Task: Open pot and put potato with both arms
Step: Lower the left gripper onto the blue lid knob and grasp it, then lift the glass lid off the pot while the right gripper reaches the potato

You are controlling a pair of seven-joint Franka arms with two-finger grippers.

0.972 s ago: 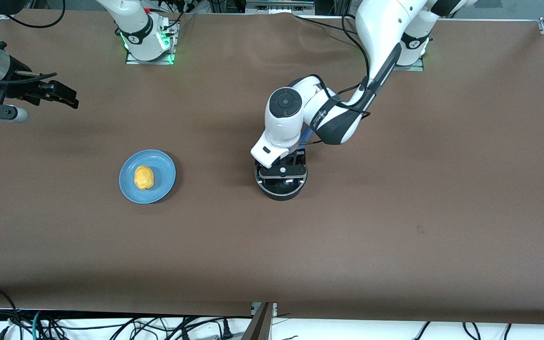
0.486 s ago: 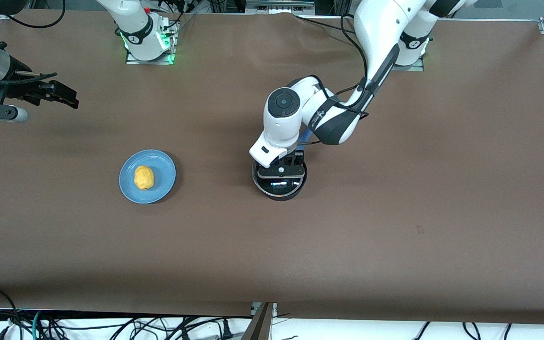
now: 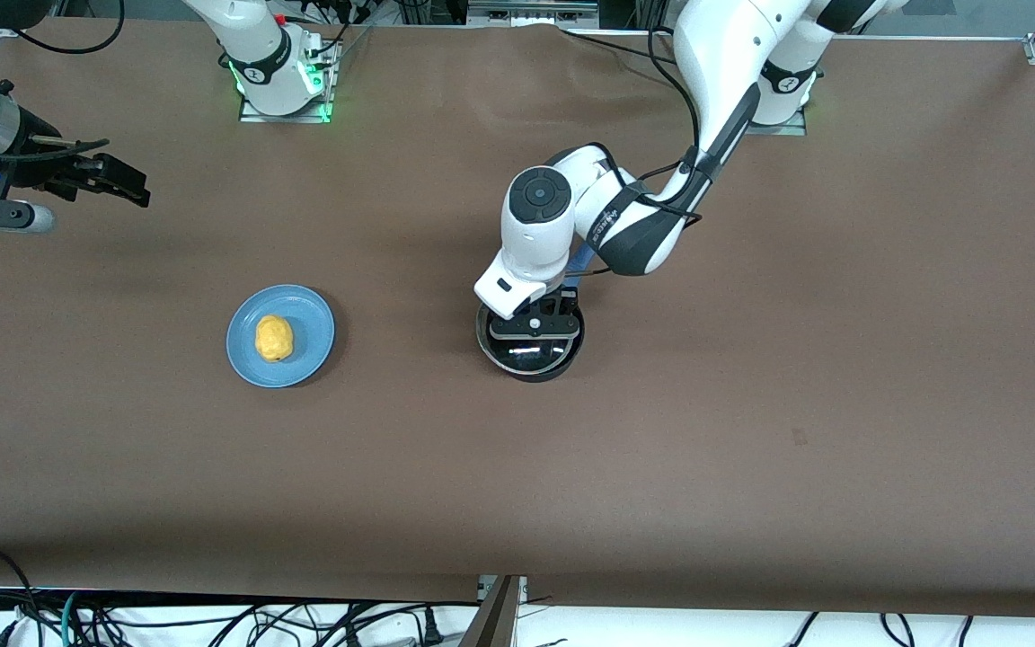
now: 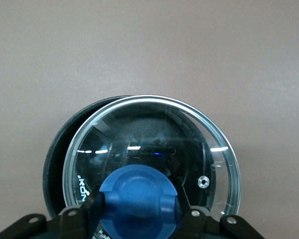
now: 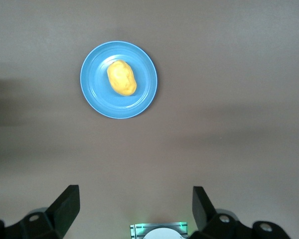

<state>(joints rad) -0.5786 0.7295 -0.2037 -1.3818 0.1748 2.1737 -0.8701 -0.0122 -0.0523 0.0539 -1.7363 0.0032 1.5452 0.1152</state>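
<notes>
My right gripper grabs the yellow potato by its rounded body (image 3: 274, 339) from the blue plate next, to put the potato into the pot (image 3: 543, 370).
The black pot (image 3: 543, 370) stands mid-table, its blue handle (image 3: 582, 262) mostly hidden under the left arm. My left gripper (image 3: 535, 325) is shut on the blue knob (image 4: 138, 188) of the glass lid (image 3: 525, 352). It holds the lid just above the pot, slightly off-centre, so the pot's rim (image 4: 57, 159) shows beside the lid (image 4: 154, 132). The yellow potato (image 3: 273, 338) lies on a blue plate (image 3: 313, 331) toward the right arm's end. My right gripper (image 3: 127, 186) waits open and empty, high over that end. Its wrist view shows the potato (image 5: 121, 77) on the plate (image 5: 94, 94).
The brown table (image 3: 751, 431) carries only the pot and the plate. The right arm's base (image 3: 279, 76) and the left arm's base (image 3: 782, 90) stand along the edge farthest from the camera. Cables hang below the near edge.
My left gripper has closed on the knob and shifted the lid a little toward the right arm's end, so the lid no longer sits square on the pot. The right arm has not moved.
</notes>
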